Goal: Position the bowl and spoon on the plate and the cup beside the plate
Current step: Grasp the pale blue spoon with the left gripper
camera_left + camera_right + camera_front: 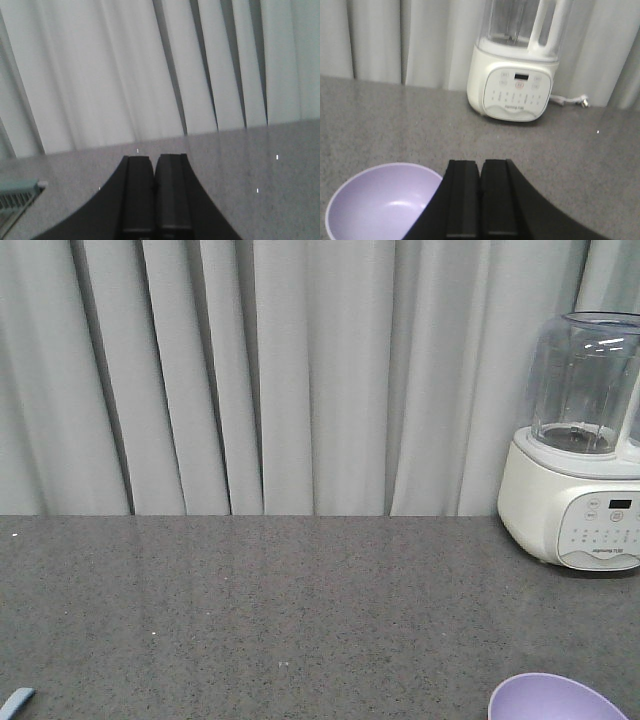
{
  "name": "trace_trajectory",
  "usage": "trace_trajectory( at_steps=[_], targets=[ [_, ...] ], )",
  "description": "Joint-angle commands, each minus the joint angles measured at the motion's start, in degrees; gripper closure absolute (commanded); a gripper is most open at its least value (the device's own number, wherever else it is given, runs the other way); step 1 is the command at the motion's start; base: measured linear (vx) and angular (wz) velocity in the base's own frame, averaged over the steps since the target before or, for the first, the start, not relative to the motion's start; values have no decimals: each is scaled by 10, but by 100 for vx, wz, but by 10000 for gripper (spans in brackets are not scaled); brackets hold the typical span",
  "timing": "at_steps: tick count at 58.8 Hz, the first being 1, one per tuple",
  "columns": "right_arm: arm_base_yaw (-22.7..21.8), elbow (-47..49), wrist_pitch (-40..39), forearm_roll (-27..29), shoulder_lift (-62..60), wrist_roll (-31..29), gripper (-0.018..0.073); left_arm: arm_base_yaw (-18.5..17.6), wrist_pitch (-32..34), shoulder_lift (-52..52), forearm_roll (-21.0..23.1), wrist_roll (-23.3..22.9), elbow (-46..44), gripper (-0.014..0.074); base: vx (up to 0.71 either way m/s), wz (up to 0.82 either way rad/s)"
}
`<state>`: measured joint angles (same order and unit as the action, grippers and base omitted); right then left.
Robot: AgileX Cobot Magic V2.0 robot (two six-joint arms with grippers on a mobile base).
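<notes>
The pale blue spoon needs to go on the plate. My left gripper should grab it by its handle (18, 702) next.
The lavender bowl (380, 200) sits empty on the grey counter, just left of my right gripper (481, 162), which is shut with nothing in it. The front view catches only the bowl's (555, 698) far rim at the bottom right edge. A small pale blue sliver (15, 702) pokes in at the bottom left edge of the front view; it may be the spoon, but too little shows to tell. My left gripper (155, 159) is shut and empty over bare counter. The plate and the cup are out of view.
A white blender base with a clear jug (580, 460) stands at the back right of the counter, also straight ahead of the right gripper (517, 75). Grey curtains hang behind the counter. A teal ribbed object (17, 197) lies at the left wrist view's lower left.
</notes>
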<state>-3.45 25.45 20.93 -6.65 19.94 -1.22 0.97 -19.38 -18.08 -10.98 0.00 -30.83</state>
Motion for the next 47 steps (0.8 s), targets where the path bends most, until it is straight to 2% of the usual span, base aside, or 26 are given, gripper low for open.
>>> trace_trajectory(
  at_steps=[1,6,11,21,26,35,44,47],
  targets=[
    [-1,21,-42,-11,46,4,552,-1,3,-48,-3,0,-20,564,0,0],
    [-1,21,-44,-11,78,12,531,-1,-28,-89,-9,0,-20,519,0,0],
    [-1,21,-44,-10,104,23,489,-1,-38,-129,-7,4,-20,439,0,0],
    [-1,21,-44,-10,136,32,342,-1,-13,-194,9,0,-20,197,0,0],
    [-1,21,-44,-8,144,32,249,-1,-1,-229,20,-5,-20,106,0,0],
    [-1,21,-44,-8,149,32,127,-1,-10,-298,57,4,-25,72,0,0],
    [-1,21,-44,-8,149,32,102,-1,-123,-385,59,4,-91,73,0,0],
    [-1,21,-44,-8,149,32,102,-1,-142,-412,60,4,-118,73,0,0]
  ],
)
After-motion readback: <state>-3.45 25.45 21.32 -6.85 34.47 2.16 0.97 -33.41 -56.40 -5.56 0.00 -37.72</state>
